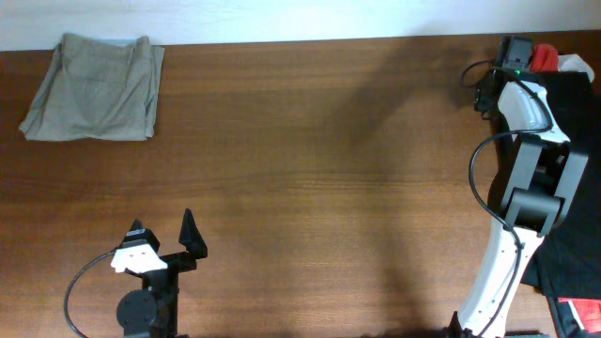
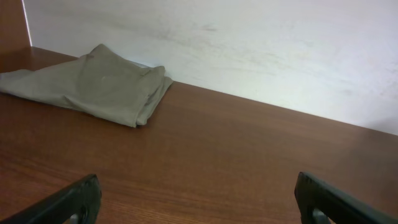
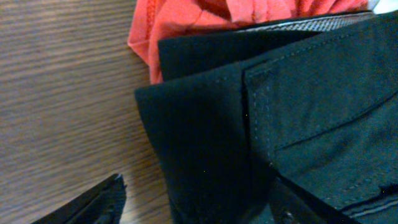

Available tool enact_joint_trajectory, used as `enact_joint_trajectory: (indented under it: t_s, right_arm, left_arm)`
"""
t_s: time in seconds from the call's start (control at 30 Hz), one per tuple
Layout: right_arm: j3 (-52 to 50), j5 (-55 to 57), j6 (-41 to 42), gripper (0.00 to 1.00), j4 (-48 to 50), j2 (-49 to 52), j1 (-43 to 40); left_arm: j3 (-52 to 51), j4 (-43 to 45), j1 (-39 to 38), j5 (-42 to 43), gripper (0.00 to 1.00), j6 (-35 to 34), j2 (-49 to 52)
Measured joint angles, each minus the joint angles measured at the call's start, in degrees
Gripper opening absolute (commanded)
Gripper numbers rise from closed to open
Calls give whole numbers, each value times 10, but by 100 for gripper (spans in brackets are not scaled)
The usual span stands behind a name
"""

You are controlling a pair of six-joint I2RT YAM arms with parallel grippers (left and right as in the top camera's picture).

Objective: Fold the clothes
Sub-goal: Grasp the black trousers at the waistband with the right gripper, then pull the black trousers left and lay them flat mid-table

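Observation:
I will next use my right gripper to draw out the black garment (image 1: 577, 122) for folding, so I will grab the garment by its folded edge beside the wood.
A folded khaki garment (image 1: 94, 86) lies at the table's far left corner; it also shows in the left wrist view (image 2: 99, 84). My left gripper (image 1: 164, 235) (image 2: 199, 205) is open and empty, low over bare wood near the front edge. A black garment (image 1: 577, 122) (image 3: 280, 112) lies at the right edge, with a red garment (image 1: 543, 56) (image 3: 205, 18) beyond it. My right gripper (image 1: 515, 47) (image 3: 205, 205) is open and straddles the black garment's folded edge, one finger over the wood and one over the cloth.
A white wall (image 2: 249, 43) runs along the table's back edge. A white item (image 1: 575, 64) sits by the red garment. A red and white object (image 1: 577, 314) lies at the front right corner. The brown wooden table (image 1: 310, 169) stretches between the arms.

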Motion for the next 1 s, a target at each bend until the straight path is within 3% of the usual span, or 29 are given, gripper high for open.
enact_joint_trajectory:
  t_s: [0.2,0.47,0.53,0.6,0.7,0.73,1.0]
  right_arm:
    - [0,-7,-4,58,4,0,-2]
    - [1,-5,-8,68,12,14,-4]
    - [3,-3,-9,52,13,17,-4]
    - [3,6,-10,26,14,18,-4]
    - [3,30,-11,8,19,19,-4]
    - [3,36,-11,4,19,19,-4]
    - [3,44,36,4,17,18,-3]
  left_arm:
    - [0,0,0,0,99,0,0]
    - [0,0,0,0,99,0,0]
    - [0,0,0,0,99,0,0]
    - [0,0,0,0,99,0,0]
    - [0,0,0,0,99,0,0]
    - [0,0,0,0,99,0,0]
    - [0,0,0,0,99,0,0]
